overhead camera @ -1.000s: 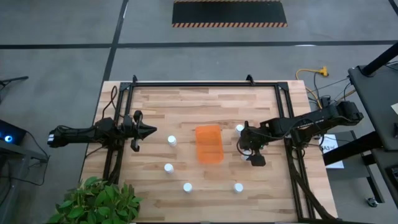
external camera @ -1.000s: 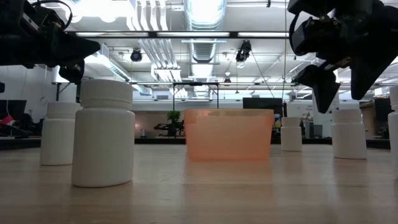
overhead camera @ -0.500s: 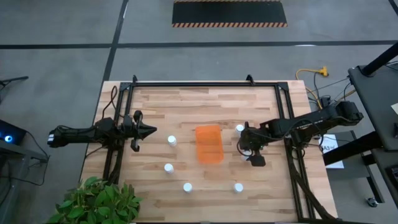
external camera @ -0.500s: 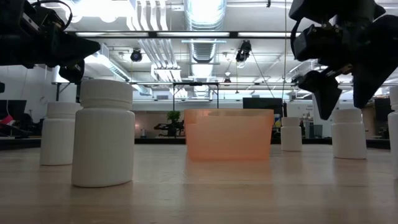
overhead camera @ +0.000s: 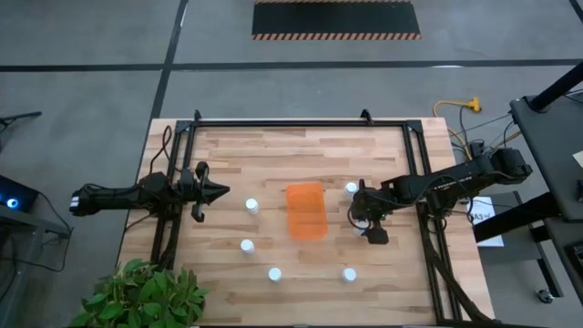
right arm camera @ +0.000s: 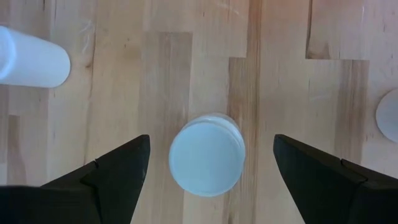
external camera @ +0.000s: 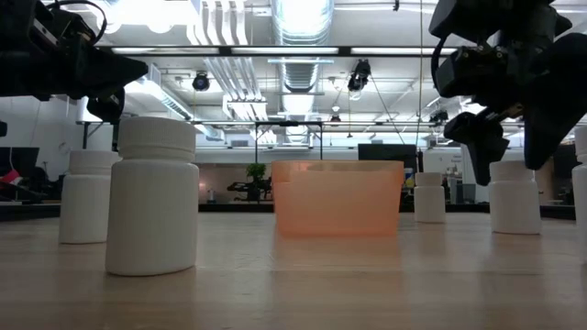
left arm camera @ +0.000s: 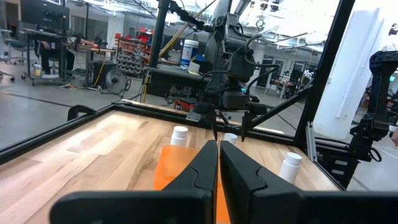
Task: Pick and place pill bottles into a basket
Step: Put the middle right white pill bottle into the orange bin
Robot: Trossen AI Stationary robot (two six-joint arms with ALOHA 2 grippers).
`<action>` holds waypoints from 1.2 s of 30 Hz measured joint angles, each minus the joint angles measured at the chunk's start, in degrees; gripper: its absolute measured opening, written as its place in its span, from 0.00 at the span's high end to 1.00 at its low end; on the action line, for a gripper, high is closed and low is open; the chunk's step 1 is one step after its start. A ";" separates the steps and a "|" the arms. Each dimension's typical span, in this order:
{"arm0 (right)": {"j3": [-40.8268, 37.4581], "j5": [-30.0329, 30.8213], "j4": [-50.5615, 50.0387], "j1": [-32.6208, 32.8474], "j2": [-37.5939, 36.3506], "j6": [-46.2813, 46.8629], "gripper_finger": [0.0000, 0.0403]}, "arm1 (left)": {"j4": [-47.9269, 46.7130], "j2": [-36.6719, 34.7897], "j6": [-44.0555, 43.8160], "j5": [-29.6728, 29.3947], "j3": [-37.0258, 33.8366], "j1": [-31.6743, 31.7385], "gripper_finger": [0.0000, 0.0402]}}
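My right gripper grabs this pill bottle by its white cap (overhead camera: 361, 225) next. The bottle then goes into the orange basket (overhead camera: 307, 211).
The orange basket (overhead camera: 307, 211) stands mid-table. Several white pill bottles stand upright on the wood around it: one (overhead camera: 251, 206) to its left, one (overhead camera: 351, 189) to its right, others nearer the front (overhead camera: 274, 273). My right gripper (right arm camera: 211, 144) hangs open just right of the basket and points steeply down. One finger stands on either side of a bottle's white cap (right arm camera: 207, 160), level with it but not touching it. The low view shows that bottle (external camera: 514, 197)'s cap between the fingertips (external camera: 486, 147). My left gripper (left arm camera: 217, 168) waits shut and level at the table's left.
A black frame (overhead camera: 301, 122) runs along the table's far, left and right sides. A green plant (overhead camera: 141, 296) stands at the near left corner. Bare wood lies between the basket and the far rail.
My right gripper has sunk a little toward the bottle under it, staying open and tipped the same way. The bottles and the basket have kept their places.
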 joint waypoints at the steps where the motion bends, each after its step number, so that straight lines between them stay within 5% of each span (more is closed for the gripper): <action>1: 0.00 -0.02 0.12 0.00 0.00 -0.02 0.18 | 0.02 0.00 -0.02 -0.02 0.02 0.00 1.00; 13: 0.00 -0.15 0.53 0.00 0.00 -0.04 0.23 | 0.00 0.00 -0.02 -0.01 0.01 0.02 1.00; 22: 0.00 -0.22 0.33 -0.02 -0.07 -0.61 0.66 | 0.02 0.00 0.00 0.00 0.00 0.00 1.00; 36: 0.98 -1.07 -0.01 -0.02 -0.07 0.85 0.66 | 0.00 -0.01 -0.01 -0.01 0.01 0.01 1.00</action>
